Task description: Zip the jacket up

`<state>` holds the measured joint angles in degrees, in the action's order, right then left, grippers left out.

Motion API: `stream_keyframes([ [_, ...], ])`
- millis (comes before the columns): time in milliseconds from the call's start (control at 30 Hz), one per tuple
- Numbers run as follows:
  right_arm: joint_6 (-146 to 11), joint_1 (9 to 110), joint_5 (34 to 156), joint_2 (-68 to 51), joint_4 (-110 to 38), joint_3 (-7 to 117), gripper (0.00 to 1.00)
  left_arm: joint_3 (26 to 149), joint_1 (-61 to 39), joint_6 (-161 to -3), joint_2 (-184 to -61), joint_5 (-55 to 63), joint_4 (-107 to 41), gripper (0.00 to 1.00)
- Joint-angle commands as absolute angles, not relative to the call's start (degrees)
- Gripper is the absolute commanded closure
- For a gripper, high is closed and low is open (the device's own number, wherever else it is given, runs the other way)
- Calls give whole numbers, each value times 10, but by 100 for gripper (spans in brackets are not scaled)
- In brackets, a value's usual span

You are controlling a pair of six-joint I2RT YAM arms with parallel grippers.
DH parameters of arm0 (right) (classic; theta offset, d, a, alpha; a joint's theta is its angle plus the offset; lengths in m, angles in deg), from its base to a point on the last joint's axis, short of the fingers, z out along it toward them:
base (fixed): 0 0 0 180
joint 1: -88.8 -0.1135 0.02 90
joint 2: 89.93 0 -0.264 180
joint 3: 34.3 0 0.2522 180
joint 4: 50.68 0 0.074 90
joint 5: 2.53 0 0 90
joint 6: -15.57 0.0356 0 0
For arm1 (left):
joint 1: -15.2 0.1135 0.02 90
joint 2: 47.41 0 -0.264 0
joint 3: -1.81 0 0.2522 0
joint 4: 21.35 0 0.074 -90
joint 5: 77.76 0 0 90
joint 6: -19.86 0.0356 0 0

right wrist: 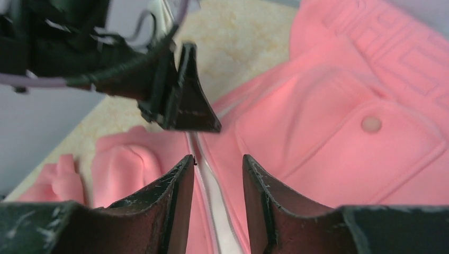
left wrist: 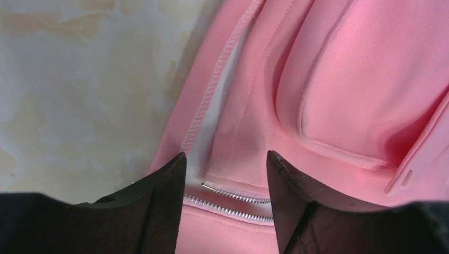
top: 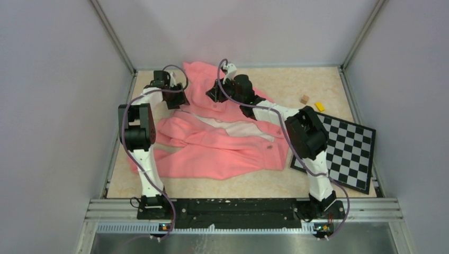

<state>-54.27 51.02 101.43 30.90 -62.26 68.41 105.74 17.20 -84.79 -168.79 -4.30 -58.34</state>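
Next, the right gripper takes hold of the jacket's pocket-side zipper edge (top: 192, 113) (right wrist: 206, 161) just short of the zipper edge's end, leaving that end free for zipping.
The salmon-pink jacket (top: 222, 143) lies spread on the table with its front open. My left gripper (top: 174, 99) is open over the jacket's left edge. In the left wrist view (left wrist: 226, 159) two rows of silver zipper teeth (left wrist: 233, 203) lie apart between its jaws, beside a strip of pale lining (left wrist: 204, 132). My right gripper (top: 214, 95) is open just right of it. In the right wrist view (right wrist: 218, 159) it hovers over the open zipper gap (right wrist: 214, 196). The left gripper's fingers (right wrist: 185, 108) show just ahead, and the buttoned pocket flap (right wrist: 370, 124) lies to the right.
A black-and-white checkerboard (top: 344, 148) lies at the right, partly under the right arm. A small brown block (top: 304, 99) and a yellow block (top: 319, 106) sit beyond it. Grey walls enclose the table on three sides. Bare beige tabletop (left wrist: 79, 95) lies left of the jacket.
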Motion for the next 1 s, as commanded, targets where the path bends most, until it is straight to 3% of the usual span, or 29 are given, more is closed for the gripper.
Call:
stream_keyframes([
  [0,-592,506,1025,327,-587,706,62,1065,171,-854,-1697,-86,-588,42],
  [367,-619,506,1106,357,-565,736,60,1042,171,-867,-1640,-173,-539,100],
  [967,-542,508,1220,459,-594,849,54,989,170,-809,-1551,-322,-456,100],
])
